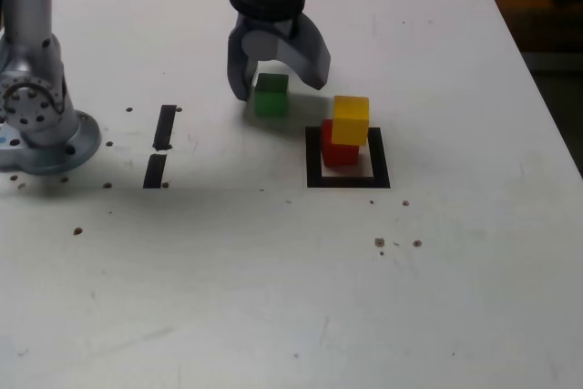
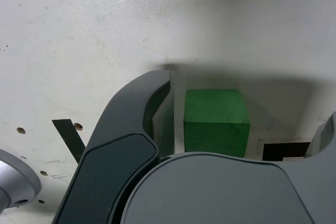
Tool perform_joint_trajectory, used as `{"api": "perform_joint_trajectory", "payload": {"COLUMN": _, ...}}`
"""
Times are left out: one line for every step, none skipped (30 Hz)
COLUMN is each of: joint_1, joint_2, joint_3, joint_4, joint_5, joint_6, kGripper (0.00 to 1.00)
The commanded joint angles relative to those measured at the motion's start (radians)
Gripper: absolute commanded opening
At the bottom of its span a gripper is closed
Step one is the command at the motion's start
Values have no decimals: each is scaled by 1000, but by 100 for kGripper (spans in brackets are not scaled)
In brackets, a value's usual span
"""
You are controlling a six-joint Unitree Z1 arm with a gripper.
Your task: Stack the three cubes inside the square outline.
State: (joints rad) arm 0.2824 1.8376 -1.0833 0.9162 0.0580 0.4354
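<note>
My gripper closes on the green cube now, since my fingers reach down on either side of the cube, low over the table.
A green cube [image 1: 271, 96] [image 2: 216, 121] rests on the white table, just outside the square outline [image 1: 348, 181] toward the exterior view's left. My gripper [image 1: 278, 84] [image 2: 241, 111] hangs low over it, open, with one finger on each side of the cube. The wrist view shows a gap between the dark finger [image 2: 152, 98] and the cube. Inside the black tape outline, a yellow cube [image 1: 351, 120] sits on top of a red cube [image 1: 339, 152], slightly offset. The outline's far side is hidden behind that stack.
Two short black tape strips [image 1: 165, 127] [image 1: 155, 170] lie at the exterior view's left, close to the arm's silver base [image 1: 36, 111]. Small dark specks [image 1: 380, 242] dot the table. The table's edge [image 1: 547, 107] runs down the exterior view's right.
</note>
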Motion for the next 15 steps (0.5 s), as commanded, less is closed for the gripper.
{"api": "perform_joint_trajectory", "payload": {"joint_1": 4, "joint_2": 7, "joint_3": 2, "joint_4": -2, "joint_5": -3, "joint_6": 3, "kGripper": 97}}
{"api": "perform_joint_trajectory", "payload": {"joint_1": 5, "joint_2": 9, "joint_3": 2, "joint_4": -2, "joint_5": -5, "joint_6": 3, "kGripper": 96}}
{"api": "perform_joint_trajectory", "payload": {"joint_1": 5, "joint_2": 12, "joint_3": 2, "joint_4": -1, "joint_5": -7, "joint_6": 3, "kGripper": 95}}
{"api": "perform_joint_trajectory", "payload": {"joint_1": 6, "joint_2": 14, "joint_3": 3, "joint_4": -1, "joint_5": -11, "joint_6": 3, "kGripper": 94}}
{"api": "perform_joint_trajectory", "payload": {"joint_1": 6, "joint_2": 15, "joint_3": 4, "joint_4": -1, "joint_5": -15, "joint_6": 3, "kGripper": 93}}
{"api": "perform_joint_trajectory", "payload": {"joint_1": 6, "joint_2": 17, "joint_3": 5, "joint_4": -1, "joint_5": -19, "joint_6": 3, "kGripper": 91}}
{"api": "perform_joint_trajectory", "payload": {"joint_1": 6, "joint_2": 18, "joint_3": 7, "joint_4": -2, "joint_5": -23, "joint_6": 3, "kGripper": 89}}
{"api": "perform_joint_trajectory", "payload": {"joint_1": 6, "joint_2": 20, "joint_3": 9, "joint_4": -3, "joint_5": -28, "joint_6": 3, "kGripper": 87}}
{"api": "perform_joint_trajectory", "payload": {"joint_1": 6, "joint_2": 20, "joint_3": 11, "joint_4": -4, "joint_5": -31, "joint_6": 3, "kGripper": 85}}
{"api": "perform_joint_trajectory", "payload": {"joint_1": 6, "joint_2": 21, "joint_3": 13, "joint_4": -6, "joint_5": -33, "joint_6": 3, "kGripper": 82}}
{"api": "perform_joint_trajectory", "payload": {"joint_1": 6, "joint_2": 21, "joint_3": 15, "joint_4": -9, "joint_5": -35, "joint_6": 3, "kGripper": 79}}
{"api": "perform_joint_trajectory", "payload": {"joint_1": 6, "joint_2": 21, "joint_3": 17, "joint_4": -13, "joint_5": -36, "joint_6": 3, "kGripper": 75}}
{"api": "perform_joint_trajectory", "payload": {"joint_1": 6, "joint_2": 20, "joint_3": 19, "joint_4": -17, "joint_5": -36, "joint_6": 3, "kGripper": 71}}
{"api": "perform_joint_trajectory", "payload": {"joint_1": 6, "joint_2": 19, "joint_3": 22, "joint_4": -22, "joint_5": -36, "joint_6": 3, "kGripper": 67}}
{"api": "perform_joint_trajectory", "payload": {"joint_1": 6, "joint_2": 18, "joint_3": 25, "joint_4": -27, "joint_5": -35, "joint_6": 3, "kGripper": 62}}
